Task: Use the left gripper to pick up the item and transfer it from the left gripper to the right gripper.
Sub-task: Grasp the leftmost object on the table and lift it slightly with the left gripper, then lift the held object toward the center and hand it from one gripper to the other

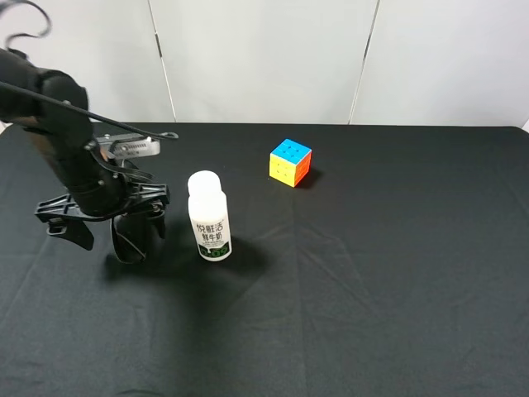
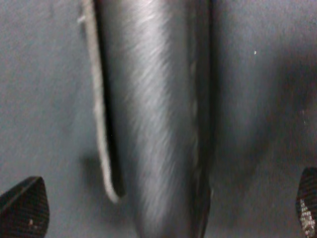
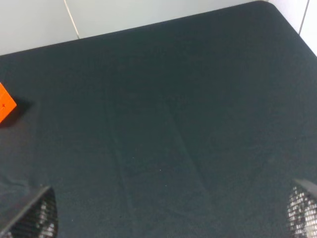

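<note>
My left gripper will grab the case by one end (image 2: 171,210) next, so that the rest of the black soft case's length (image 2: 153,59) stays free for my right gripper.
The item, a long matte black soft case (image 2: 153,119), fills the middle of the left wrist view and lies on the black cloth. In the exterior high view only a dark end of it (image 1: 132,246) shows under the arm, just left of the white bottle. My left gripper (image 1: 117,233) hangs directly over it, open, with one fingertip (image 2: 22,206) on each side of the case and apart from it. My right gripper (image 3: 168,218) is open and empty over bare cloth. It is out of the exterior high view.
A white bottle with a green label (image 1: 208,215) stands upright right beside the left gripper. A multicoloured cube (image 1: 290,162) sits further back towards the middle; its orange corner (image 3: 6,106) shows in the right wrist view. The black cloth (image 1: 380,281) covers the table.
</note>
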